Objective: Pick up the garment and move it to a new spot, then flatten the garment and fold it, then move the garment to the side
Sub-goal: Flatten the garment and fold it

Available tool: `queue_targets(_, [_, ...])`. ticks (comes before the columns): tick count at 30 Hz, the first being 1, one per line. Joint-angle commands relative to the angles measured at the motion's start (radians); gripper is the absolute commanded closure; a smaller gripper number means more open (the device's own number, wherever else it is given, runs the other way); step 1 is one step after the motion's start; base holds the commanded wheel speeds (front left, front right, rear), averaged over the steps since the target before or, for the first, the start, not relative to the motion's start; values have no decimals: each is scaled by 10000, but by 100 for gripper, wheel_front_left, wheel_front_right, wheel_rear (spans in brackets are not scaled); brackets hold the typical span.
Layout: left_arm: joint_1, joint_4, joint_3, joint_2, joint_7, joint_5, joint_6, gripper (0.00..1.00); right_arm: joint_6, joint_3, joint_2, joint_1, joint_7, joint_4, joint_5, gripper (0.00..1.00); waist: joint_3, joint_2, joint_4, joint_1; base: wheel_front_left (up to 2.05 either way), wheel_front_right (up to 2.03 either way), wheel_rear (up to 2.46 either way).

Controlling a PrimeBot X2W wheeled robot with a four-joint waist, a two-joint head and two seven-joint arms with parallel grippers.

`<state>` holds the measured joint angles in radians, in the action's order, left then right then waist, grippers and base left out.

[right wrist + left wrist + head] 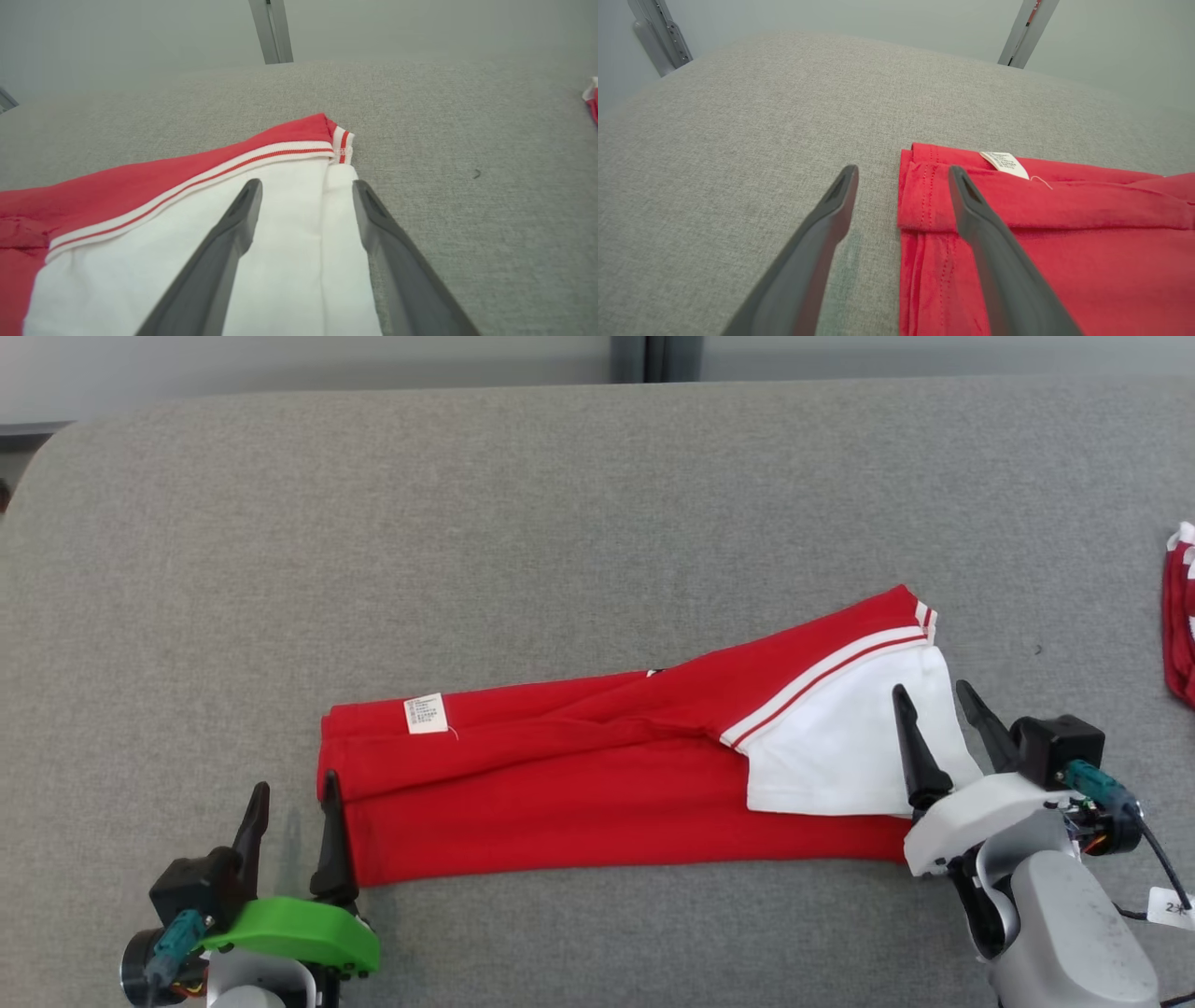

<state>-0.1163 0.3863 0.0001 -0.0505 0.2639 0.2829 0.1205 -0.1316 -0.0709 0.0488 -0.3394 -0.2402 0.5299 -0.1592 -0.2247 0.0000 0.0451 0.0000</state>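
I should next grab the red garment by its white end (pixel 851 734) with my right gripper, to fold it compactly.
The garment (pixel 597 784) is red with a white panel and red-white stripes at its right end. It lies folded in a long band across the grey table, a white label (pixel 426 713) near its left end. My left gripper (pixel 291 795) stands open at the garment's left edge (pixel 920 196), one finger over the red cloth and the other over bare table. Over the white panel (pixel 289 224) at the right end, my right gripper (pixel 934 695) is open too, with nothing held between its fingers.
The grey fabric table (pixel 560 523) stretches wide beyond the garment. Another red and white cloth (pixel 1181 616) lies at the far right edge. Grey metal posts (pixel 1029 28) stand behind the table.
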Motion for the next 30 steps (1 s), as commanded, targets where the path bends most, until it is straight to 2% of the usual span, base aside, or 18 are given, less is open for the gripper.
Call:
queue_targets(1, [-111,-58,-116,-25,-4,82,-90,0,20,-111,44,-162,170,727,423,0,-48,0,148,0,0,0,0])
queue_targets(7, [-219,41,-342,-22,-3,238,-210,0,23,-562,40,-366,368,2637,950,0,-50,0,234,0,0,0,0])
queue_targets(8, [-220,51,-357,-23,-3,258,-223,0,23,-484,39,-384,370,2878,869,15,-47,0,224,0,0,0,0])
queue_targets(9, [-213,59,-383,-22,-3,281,-233,0,23,-312,25,-424,385,3170,714,62,-33,0,202,0,0,0,0])
queue_targets(10, [-189,61,-401,-21,-3,298,-246,0,23,-180,14,-468,352,3356,503,100,-21,0,171,0,0,0,0])
queue_targets(13, [-63,57,-386,-23,-3,242,-266,0,22,-52,-9,-642,141,3615,240,100,84,0,-14,0,0,0,0])
queue_targets(18, [121,24,-339,-21,-3,156,-258,0,57,-1066,397,-993,-179,3422,721,100,275,0,-475,0,0,0,0])
queue_targets(21, [95,18,-384,-21,-4,129,-217,0,29,-1909,621,-1135,-244,2659,1225,100,355,0,-767,0,0,0,0])
queue_targets(25, [-30,12,-531,-23,-3,167,-192,0,22,-2686,588,-984,-253,1170,1547,100,397,0,-951,0,0,0,0])
queue_targets(27, [-50,23,-608,-23,-3,195,-188,0,22,-2605,436,-834,-253,526,1495,100,423,0,-995,0,0,0,0])
queue_targets(30, [-39,9,-713,-25,-3,274,-191,0,22,-1803,228,-589,-255,-295,1208,100,465,0,-1007,0,0,0,0])
